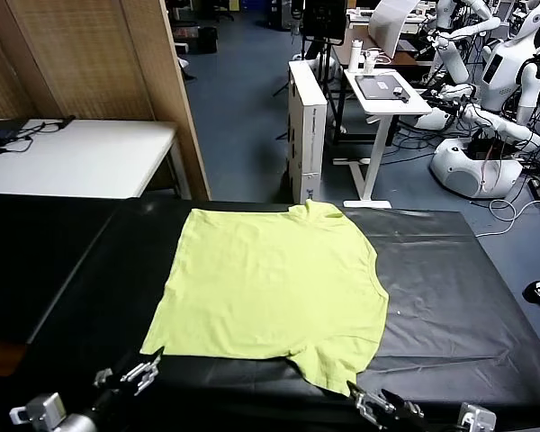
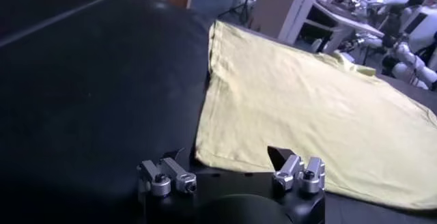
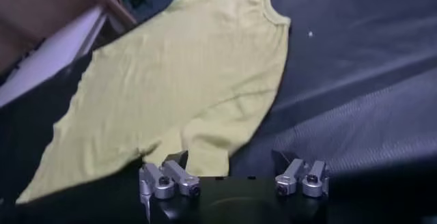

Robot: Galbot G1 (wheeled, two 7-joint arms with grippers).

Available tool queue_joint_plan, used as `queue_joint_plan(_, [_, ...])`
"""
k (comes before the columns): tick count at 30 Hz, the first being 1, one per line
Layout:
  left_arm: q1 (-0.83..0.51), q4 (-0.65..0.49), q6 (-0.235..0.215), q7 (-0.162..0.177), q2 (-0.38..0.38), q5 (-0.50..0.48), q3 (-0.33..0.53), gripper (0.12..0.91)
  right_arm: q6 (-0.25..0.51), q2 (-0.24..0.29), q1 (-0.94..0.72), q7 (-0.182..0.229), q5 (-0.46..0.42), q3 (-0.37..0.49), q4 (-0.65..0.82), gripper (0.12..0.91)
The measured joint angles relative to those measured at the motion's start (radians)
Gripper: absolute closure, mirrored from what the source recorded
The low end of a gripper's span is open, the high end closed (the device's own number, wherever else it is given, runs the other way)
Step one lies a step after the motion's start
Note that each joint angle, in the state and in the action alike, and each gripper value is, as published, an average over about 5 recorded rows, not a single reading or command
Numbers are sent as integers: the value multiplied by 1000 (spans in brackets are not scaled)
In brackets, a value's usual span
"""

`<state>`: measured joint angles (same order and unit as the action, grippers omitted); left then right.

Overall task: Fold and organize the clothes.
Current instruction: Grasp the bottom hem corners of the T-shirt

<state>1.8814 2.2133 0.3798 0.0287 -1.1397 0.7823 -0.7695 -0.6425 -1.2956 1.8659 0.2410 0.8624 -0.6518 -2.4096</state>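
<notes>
The T-shirt's near short sleeve is right by my right gripper, which should take that end. So my left gripper will grab the T-shirt by its bottom hem's corner (image 1: 147, 348) next.
The lime yellow-green T-shirt (image 1: 270, 288) lies flat on the black table (image 1: 450, 297), its collar (image 1: 313, 211) to the right and one short sleeve (image 1: 337, 364) pointing to the near edge. My left gripper (image 1: 85, 391) is open and empty, low at the near left, just short of the shirt's near left corner (image 2: 205, 151); its fingers frame that corner in the left wrist view (image 2: 229, 157). My right gripper (image 1: 418, 412) is open and empty at the near right, just short of the near sleeve (image 3: 205, 147), as its wrist view (image 3: 229, 157) shows.
A white table (image 1: 81, 157) stands behind at the left beside a wooden partition (image 1: 90, 54). A white cabinet (image 1: 306, 126), a white desk (image 1: 387, 90) and other white robots (image 1: 486, 99) stand beyond the table's far edge. Bare black tabletop lies on both sides of the shirt.
</notes>
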Motion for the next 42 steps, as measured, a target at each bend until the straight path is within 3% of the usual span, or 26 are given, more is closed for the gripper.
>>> queue_joint_plan(12, [-39,-46,-11,3,-5,-12,14,123,3,-19,-25,0,-38,42,28,132])
queue_joint_plan(25, [-42,-66,-20,3,-8,-15,18,130,6,-28,-38,0,-43,67,70,450])
queue_joint_plan(34, [-43,-80,-25,3,-7,-20,17,323,3,-25,-25,1,-41,61,67,801])
queue_joint_plan(39, [-44,-83,-26,2,-6,-19,17,454,2,-23,-21,1,-37,51,61,867])
queue_joint_plan(42, [-45,-86,-26,0,-6,-18,18,606,3,-21,-15,1,-34,43,51,886])
